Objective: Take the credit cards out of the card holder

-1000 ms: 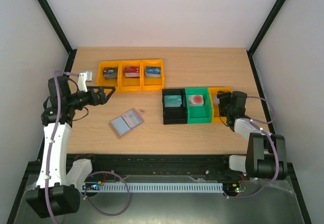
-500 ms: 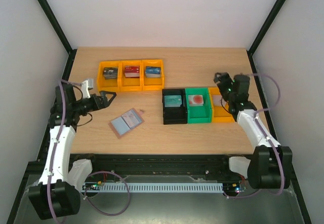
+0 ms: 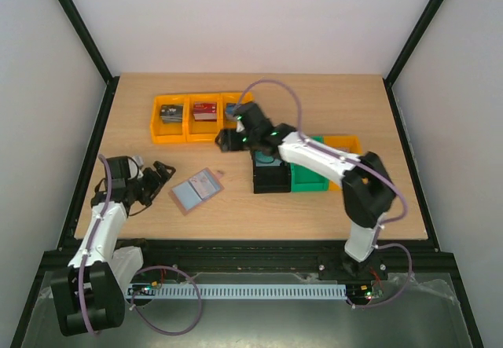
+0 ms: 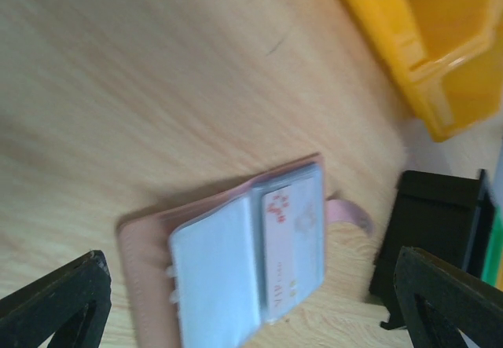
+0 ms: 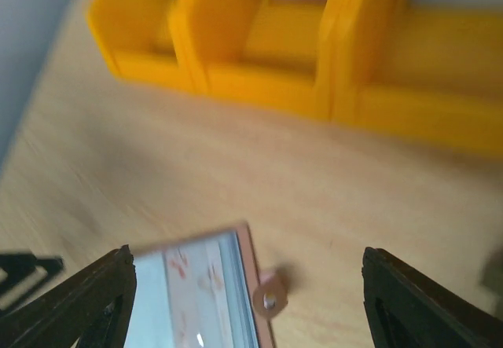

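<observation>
The left gripper grabs the card holder by its end (image 3: 180,200) (image 4: 155,289) opposite the snap tab next, so the tab end stays free for my right gripper.
The card holder (image 3: 196,190) lies open on the table, its pale blue sleeves facing up and its pinkish cover underneath. In the left wrist view the card holder (image 4: 236,261) shows a white credit card (image 4: 289,238) with red markings inside one clear sleeve. My left gripper (image 3: 161,177) hangs just left of the holder, open, and its view looks down between the gripper's (image 4: 251,258) spread jaws. My right gripper (image 3: 226,141) hovers behind the holder, also open. In its view the gripper (image 5: 247,255) frames the holder's (image 5: 196,293) corner and snap tab (image 5: 269,301).
A row of three yellow bins (image 3: 203,118) with stacked cards stands at the back left. A black bin (image 3: 270,174), a green bin (image 3: 308,180) and a yellow bin (image 3: 346,142) sit right of centre, partly covered by the right arm.
The right arm swung from the far-right yellow bin across to the left, ending behind the card holder. The left arm pulled back toward the near left edge and lowered.
</observation>
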Controlling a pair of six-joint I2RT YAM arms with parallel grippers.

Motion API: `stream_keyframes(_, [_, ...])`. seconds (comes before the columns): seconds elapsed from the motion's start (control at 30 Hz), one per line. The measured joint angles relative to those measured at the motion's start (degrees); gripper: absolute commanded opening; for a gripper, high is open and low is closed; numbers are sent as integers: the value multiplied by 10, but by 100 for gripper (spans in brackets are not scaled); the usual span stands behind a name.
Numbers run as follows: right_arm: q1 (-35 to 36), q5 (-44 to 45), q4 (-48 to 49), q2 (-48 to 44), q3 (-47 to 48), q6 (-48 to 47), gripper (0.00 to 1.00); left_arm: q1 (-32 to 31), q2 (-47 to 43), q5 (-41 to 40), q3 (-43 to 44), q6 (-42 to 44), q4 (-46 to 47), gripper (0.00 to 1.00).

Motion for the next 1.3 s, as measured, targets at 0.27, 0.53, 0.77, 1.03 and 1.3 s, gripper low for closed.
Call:
stream_keyframes(0.27, [79,-37,-100,143,50,-60,73,-24,33,-35,-51,-26,12,99])
stream_keyframes(0.53, [83,-101,-111,219,87,-66,64,-39,77,-28,-59,-39,75,99])
stream_keyframes(0.77, [80,-156,-99,235,99,-48,54,-50,93,3,-76,-59,142,98])
stream_keyframes(1.03, [80,-176,-76,242,98,-20,49,-70,106,16,-82,-67,169,81])
stream_keyframes(1.3, [80,-179,-57,242,90,-3,47,-81,119,11,-91,-64,166,40])
